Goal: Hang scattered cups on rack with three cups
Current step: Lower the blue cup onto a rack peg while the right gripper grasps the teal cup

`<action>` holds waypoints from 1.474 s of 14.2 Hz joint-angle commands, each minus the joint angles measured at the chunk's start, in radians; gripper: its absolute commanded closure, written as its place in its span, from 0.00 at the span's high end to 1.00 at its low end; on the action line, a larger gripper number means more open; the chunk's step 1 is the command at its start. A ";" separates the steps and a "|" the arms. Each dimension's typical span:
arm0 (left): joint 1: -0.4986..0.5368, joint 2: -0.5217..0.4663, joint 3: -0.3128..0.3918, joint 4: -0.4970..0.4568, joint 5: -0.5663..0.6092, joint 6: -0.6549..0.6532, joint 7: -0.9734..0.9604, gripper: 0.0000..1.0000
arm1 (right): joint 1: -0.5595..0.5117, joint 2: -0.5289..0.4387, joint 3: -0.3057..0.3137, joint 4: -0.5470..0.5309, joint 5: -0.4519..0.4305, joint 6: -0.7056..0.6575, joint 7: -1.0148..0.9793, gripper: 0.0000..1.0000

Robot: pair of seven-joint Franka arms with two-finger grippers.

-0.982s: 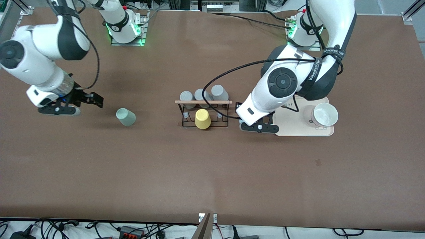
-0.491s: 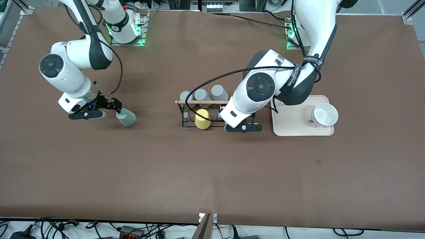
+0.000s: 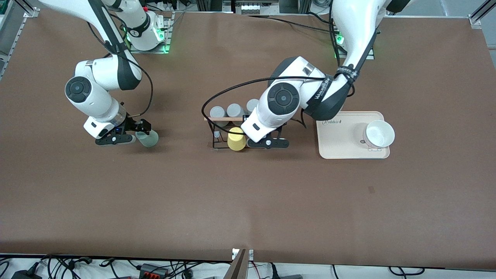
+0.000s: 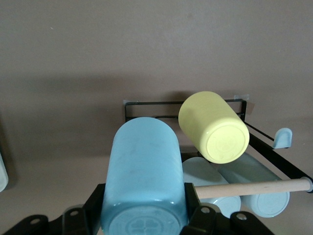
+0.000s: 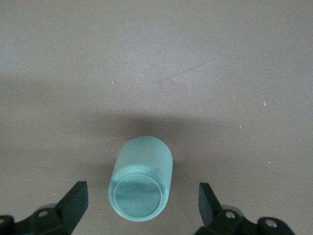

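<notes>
My right gripper grabs the sage green cup by its base end [image 5: 138,196] next, to hang it on the rack beside the yellow cup.
The sage green cup [image 3: 148,138] stands on the table toward the right arm's end. My right gripper [image 3: 140,130] is open and low at its base end. In the right wrist view the cup [image 5: 141,178] sits between the spread fingers [image 5: 73,199] without touching them. My left gripper [image 3: 267,143] is shut on the light blue cup [image 4: 144,166] and holds it beside the rack [image 3: 237,119]. The front view hides this cup. The wooden rod [image 4: 254,187] and the yellow cup [image 4: 215,128] on a peg are close by.
Three grey cups [image 3: 235,110] hang on the rack's side farther from the front camera. A beige tray [image 3: 341,150] with a white bowl [image 3: 379,133] lies toward the left arm's end, beside the left gripper.
My right gripper has swung in and down to the sage green cup, its fingers now on either side. My left gripper has carried the blue cup from the tray's edge to the rack.
</notes>
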 commanded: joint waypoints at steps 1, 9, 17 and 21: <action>-0.009 0.027 0.008 0.044 -0.013 -0.012 0.006 0.31 | 0.007 0.015 -0.003 -0.007 0.015 0.018 0.013 1.00; -0.024 0.071 0.006 0.044 -0.013 0.026 0.009 0.33 | 0.017 0.057 -0.003 -0.004 0.017 0.041 0.070 1.00; -0.027 0.105 0.012 0.041 -0.010 0.036 0.009 0.48 | 0.023 0.083 -0.003 -0.007 0.017 0.059 0.071 1.00; -0.016 0.093 0.014 0.044 -0.010 0.028 0.009 1.00 | 0.023 0.083 -0.003 -0.015 0.017 0.056 0.073 1.00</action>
